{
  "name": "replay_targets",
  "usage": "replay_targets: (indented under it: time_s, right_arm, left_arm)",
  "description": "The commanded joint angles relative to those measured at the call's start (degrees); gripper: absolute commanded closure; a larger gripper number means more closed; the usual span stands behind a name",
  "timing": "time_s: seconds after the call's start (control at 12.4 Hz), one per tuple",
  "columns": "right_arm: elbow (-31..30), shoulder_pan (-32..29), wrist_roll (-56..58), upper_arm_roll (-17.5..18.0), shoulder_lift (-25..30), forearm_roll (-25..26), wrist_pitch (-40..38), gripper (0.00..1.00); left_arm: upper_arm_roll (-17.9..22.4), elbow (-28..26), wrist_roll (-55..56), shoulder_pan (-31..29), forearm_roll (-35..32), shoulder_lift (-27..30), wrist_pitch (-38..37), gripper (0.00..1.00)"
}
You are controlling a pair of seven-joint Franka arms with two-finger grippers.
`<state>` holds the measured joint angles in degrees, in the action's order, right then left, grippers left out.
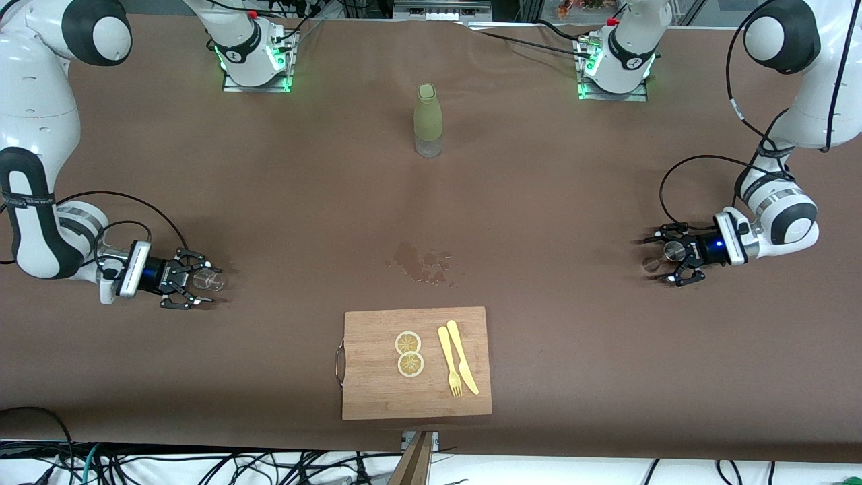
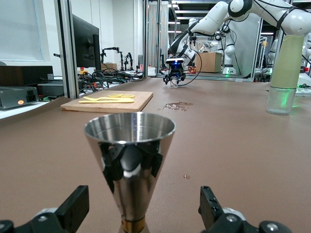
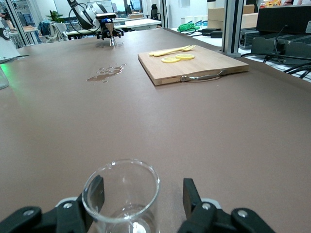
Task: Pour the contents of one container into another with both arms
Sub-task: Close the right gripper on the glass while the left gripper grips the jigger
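My left gripper's open fingers are level with the jigger's middle (image 1: 662, 258) (image 2: 133, 225), so it is now time to close on the jigger.
A small clear glass cup (image 1: 210, 279) (image 3: 121, 216) stands upright on the brown table at the right arm's end. My right gripper (image 1: 195, 279) (image 3: 142, 193) is low around it. One finger (image 3: 96, 193) lies against the glass, and the other finger (image 3: 189, 195) stands a gap away. A shiny steel jigger (image 1: 671, 251) (image 2: 130, 160) stands upright at the left arm's end. My left gripper (image 1: 667, 261) (image 2: 143, 196) is open around its waist, both fingers well clear of the metal.
An olive-green bottle (image 1: 428, 120) stands mid-table toward the bases. A wet spill (image 1: 424, 263) marks the table's middle. Nearer the camera lies a wooden cutting board (image 1: 377, 394) with two lemon slices (image 1: 409, 353) and a yellow knife and fork (image 1: 456, 367).
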<state>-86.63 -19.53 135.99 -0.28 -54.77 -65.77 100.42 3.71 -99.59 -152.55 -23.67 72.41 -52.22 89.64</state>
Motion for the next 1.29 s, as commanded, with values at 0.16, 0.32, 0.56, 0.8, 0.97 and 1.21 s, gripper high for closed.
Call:
replay_targets:
  time_s: [0.16,0.32,0.56,0.8,0.97,1.21]
  right_arm:
    - [1.73,-0.07,-0.11,0.28,-1.48,-0.85,0.04,0.32]
    - [1.73,-0.07,-0.11,0.28,-1.48,-0.85,0.83,0.36]
    - [1.82,0.28,-0.11,0.28,-1.48,-0.85,1.35,0.5]
    - [1.82,0.45,-0.54,0.28,-1.48,-0.94,1.53,0.6]
    - [1.82,0.63,-1.07,0.28,-1.4,-0.94,1.45,0.66]
    - [1.82,0.81,-1.78,0.28,-1.22,-0.85,1.45,0.8]
  left_arm:
    - [0.6,0.8,-3.63,1.61,3.18,-1.31,0.01,0.12]
    - [0.68,0.8,-3.63,1.61,3.18,-1.22,0.01,0.47]
    - [0.68,0.8,-3.63,1.61,3.18,-1.31,0.01,1.0]
    - [0.77,0.8,-3.28,1.61,3.09,-1.22,0.01,1.0]
    - [0.77,0.97,-3.1,1.7,3.09,-1.13,-0.08,1.0]
    - [0.86,1.24,-3.01,2.05,3.01,-0.78,-0.08,1.0]
